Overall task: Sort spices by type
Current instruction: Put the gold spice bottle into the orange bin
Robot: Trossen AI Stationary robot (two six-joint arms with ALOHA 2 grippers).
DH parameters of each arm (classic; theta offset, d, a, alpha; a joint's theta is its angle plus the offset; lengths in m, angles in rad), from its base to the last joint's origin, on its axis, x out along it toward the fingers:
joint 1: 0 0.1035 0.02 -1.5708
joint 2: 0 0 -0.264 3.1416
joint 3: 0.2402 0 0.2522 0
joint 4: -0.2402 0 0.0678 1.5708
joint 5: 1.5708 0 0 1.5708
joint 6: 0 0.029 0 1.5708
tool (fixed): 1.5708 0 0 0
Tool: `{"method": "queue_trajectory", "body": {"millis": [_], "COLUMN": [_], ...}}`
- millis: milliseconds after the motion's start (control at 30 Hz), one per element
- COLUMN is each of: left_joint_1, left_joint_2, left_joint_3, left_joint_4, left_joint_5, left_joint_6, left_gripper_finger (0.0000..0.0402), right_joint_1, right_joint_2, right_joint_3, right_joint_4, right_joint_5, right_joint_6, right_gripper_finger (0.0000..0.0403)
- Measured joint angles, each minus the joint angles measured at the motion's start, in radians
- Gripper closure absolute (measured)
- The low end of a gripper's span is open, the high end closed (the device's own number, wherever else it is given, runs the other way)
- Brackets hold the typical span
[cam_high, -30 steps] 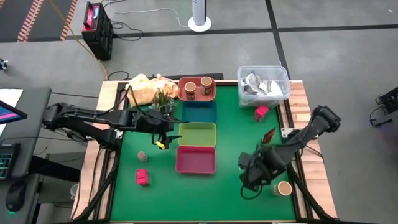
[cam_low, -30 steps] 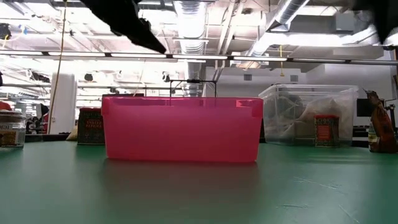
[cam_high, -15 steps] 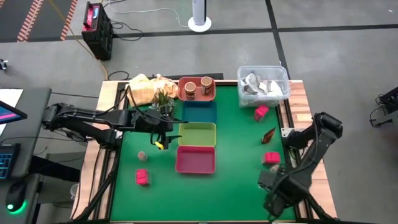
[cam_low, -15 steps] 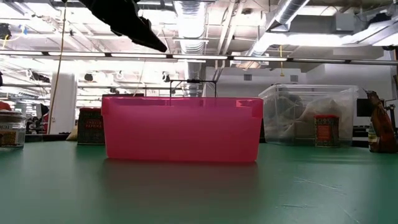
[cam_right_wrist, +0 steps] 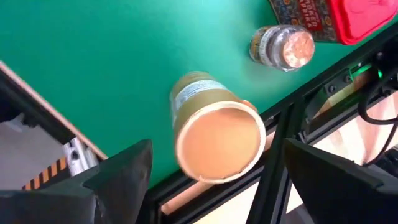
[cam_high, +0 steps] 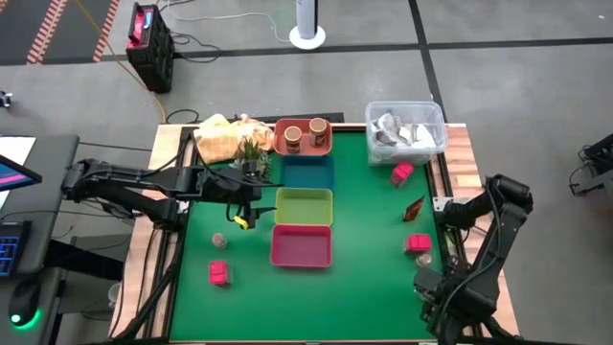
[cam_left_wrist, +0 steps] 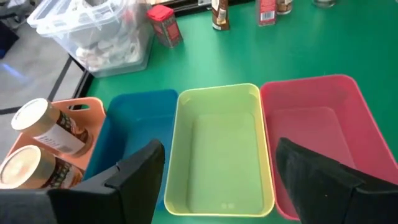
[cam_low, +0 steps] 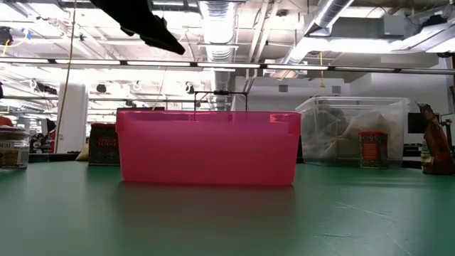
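Observation:
The upright tan-lidded jar needs to go into the orange tray to be sorted, so my right gripper will grab it by its lid next.
My right gripper hangs open at the table's near right corner, its fingers wide apart on either side of an upright tan-lidded jar without touching it. A tiny jar and a pink-red packet stand just beyond it. My left gripper hovers open and empty left of the green tray, and in its wrist view it looks over the trays. Two tan-lidded jars stand in the orange tray. Other packets, a tiny jar and a small red piece rest on the mat.
The blue tray, the green tray and the pink tray lie in a row down the middle. A clear tub with silvery wrappers stands at the far right. A bag and a small plant sit at the far left. The table's frame edge runs right beside the jar.
My right gripper has gone toward the table's near right corner and now stands over the tan-lidded jar, hiding it from above. The pink-red packet near the right edge has come into sight as the arm drew away.

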Motion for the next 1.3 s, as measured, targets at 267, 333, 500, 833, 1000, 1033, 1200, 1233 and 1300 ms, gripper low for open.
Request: {"method": "queue_trajectory", "body": {"millis": [267,333,500,833,1000,1033,1200,1233,1300], "left_joint_1": [0.0,0.0,0.0,0.0,0.0,0.0,0.021,0.031,0.053], "left_joint_2": [0.001,0.001,0.001,0.001,0.001,0.001,-0.007,-0.007,-0.005], "left_joint_3": [0.0,0.0,0.0,0.0,0.0,0.0,0.0,0.0,0.0], "left_joint_4": [0.0,-0.001,-0.006,-0.006,-0.013,-0.027,-0.078,-0.083,-0.095], "left_joint_5": [0.0,0.0,0.0,-0.001,-0.008,-0.009,-0.01,-0.011,0.002], "left_joint_6": [-0.028,-0.039,-0.058,-0.038,-0.024,-0.014,0.009,0.014,0.016], "left_gripper_finger": [0.0111,0.0111,0.0111,0.0111,0.0111,0.0111,0.0111,0.0111,0.0111], "right_joint_1": [0.042,0.047,0.044,0.025,-0.041,-0.065,-0.236,-0.276,-0.36], "right_joint_2": [-0.116,-0.142,-0.189,-0.211,-0.212,-0.212,-0.204,-0.203,-0.203], "right_joint_3": [-0.165,-0.216,-0.355,-0.483,-0.485,-0.484,-0.473,-0.466,-0.439], "right_joint_4": [0.144,0.193,0.346,0.506,0.55,0.565,0.638,0.635,0.614], "right_joint_5": [0.006,0.007,0.006,-0.019,-0.046,-0.052,-0.082,-0.084,-0.081], "right_joint_6": [0.099,0.104,0.088,0.067,0.002,-0.019,-0.234,-0.288,-0.407], "right_gripper_finger": [0.0016,0.0018,0.0019,0.0098,0.0099,0.0099,0.0099,0.0099,0.0099]}}
